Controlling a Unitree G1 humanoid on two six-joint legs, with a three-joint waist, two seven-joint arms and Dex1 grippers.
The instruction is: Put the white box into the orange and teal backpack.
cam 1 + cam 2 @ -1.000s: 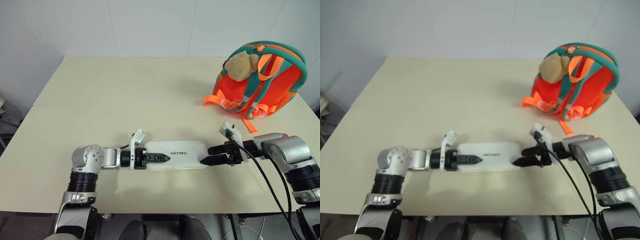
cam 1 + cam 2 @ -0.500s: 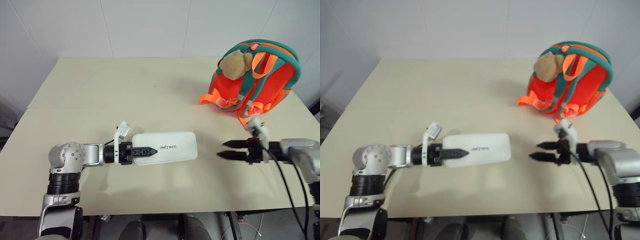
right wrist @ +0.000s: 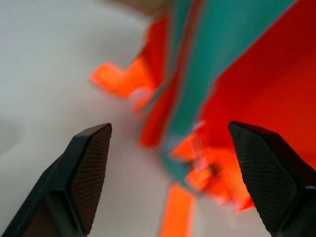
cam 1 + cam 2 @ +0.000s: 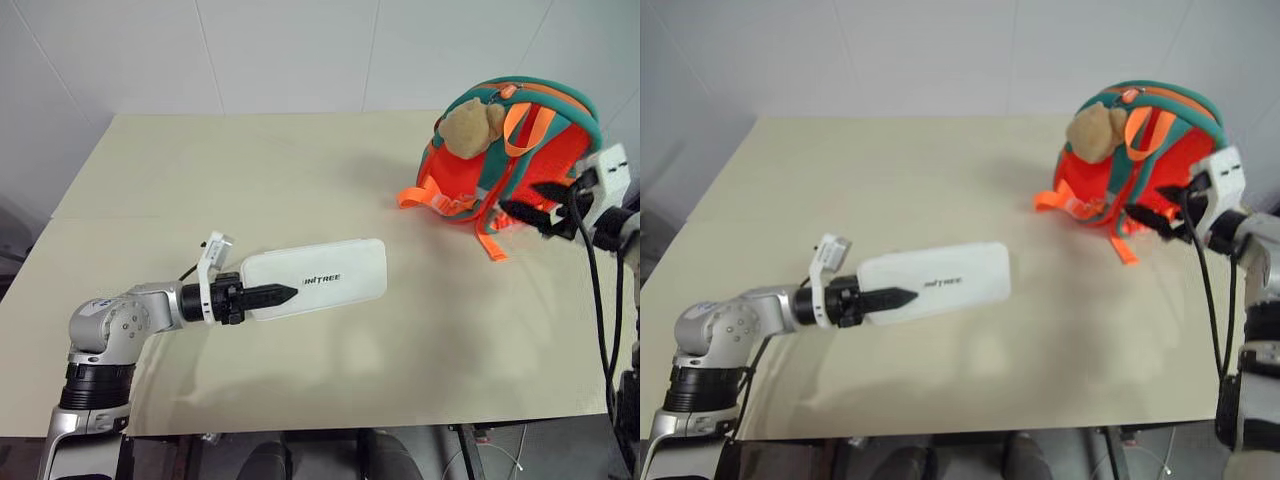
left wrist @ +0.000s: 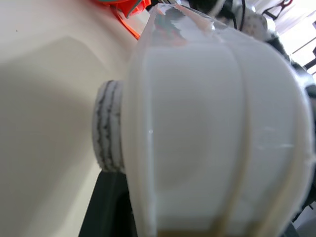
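Note:
I will next use my right gripper to grab the backpack by its teal padded edge, to get the backpack ready for the white box [image 4: 325,279].
The white box [image 4: 325,279] hangs above the table, long and flat, with small dark lettering on its lid. My left gripper [image 4: 284,293] is shut on its left end; one black finger lies across the lid. Up close in the left wrist view, the white box [image 5: 212,133] hides most of what lies behind it. The orange and teal backpack [image 4: 525,150] stands upright at the far right, a tan plush bear [image 4: 468,126] at its top. My right gripper [image 4: 530,203] is open and raised just in front of the backpack's lower right side. In the right wrist view its fingers [image 3: 89,168] frame the backpack [image 3: 256,64].
The beige table [image 4: 250,170] is bare between the box and the backpack. Orange straps [image 4: 440,200] trail from the backpack onto the tabletop. White walls stand behind the table's far edge.
My left gripper has kept hold of the box above the table and drawn it left. My right gripper left the box's right end and swung up and right to the backpack.

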